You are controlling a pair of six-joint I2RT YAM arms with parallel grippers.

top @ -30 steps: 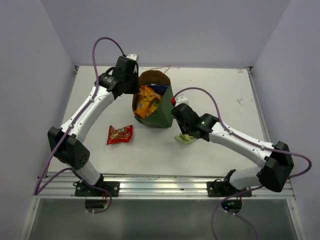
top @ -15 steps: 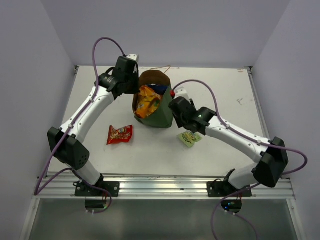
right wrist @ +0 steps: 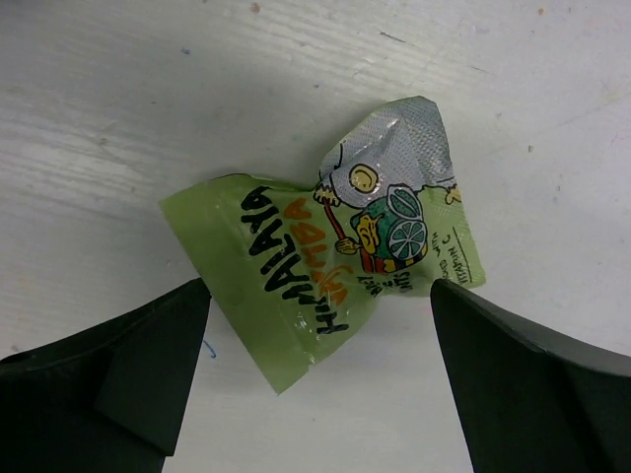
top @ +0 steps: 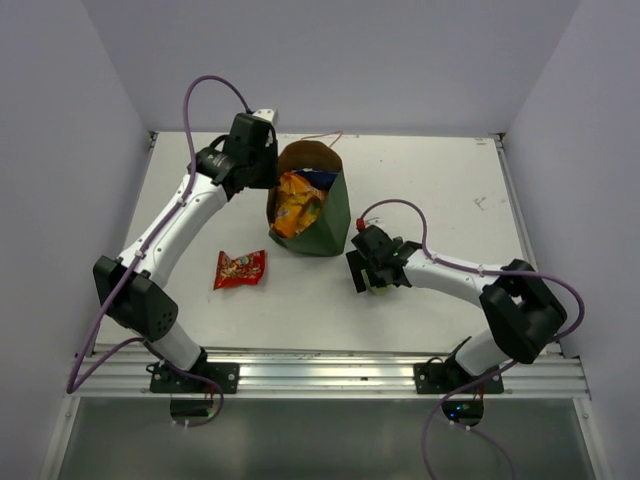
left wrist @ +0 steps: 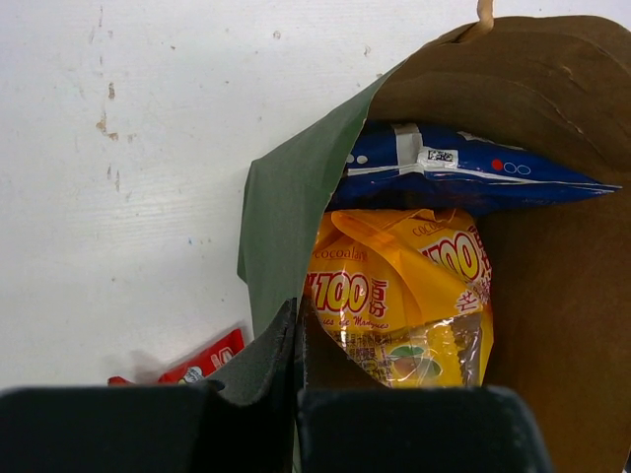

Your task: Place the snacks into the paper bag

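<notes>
My right gripper takes hold of the small green packet by its narrow middle (right wrist: 330, 246) next, which leaves both ends free to drop into the paper bag.
The dark green paper bag (top: 335, 215) stands upright mid-table, mouth open. Inside it lie an orange snack packet (top: 297, 205) (left wrist: 404, 296) and a blue one (top: 318, 180) (left wrist: 463, 172). My left gripper (top: 266, 172) (left wrist: 298, 323) is shut on the bag's green rim (left wrist: 286, 207), holding the mouth open. A small red packet (top: 240, 268) (left wrist: 202, 360) lies flat on the table, left of the bag. A small green packet (right wrist: 325, 276) (top: 378, 288) lies on the table right of the bag. My right gripper (top: 372, 272) (right wrist: 320, 288) hovers over it, open wide, its fingers either side and not touching it.
The white table (top: 450, 190) is walled on three sides. The bag's tan cord handle (top: 322, 137) lies behind it. A metal rail (top: 320, 365) runs along the near edge by the arm bases.
My right gripper went from shut to wide open. The green packet lay uncovered on the table half a second ago; the gripper has dropped back over it. The left arm has not moved.
</notes>
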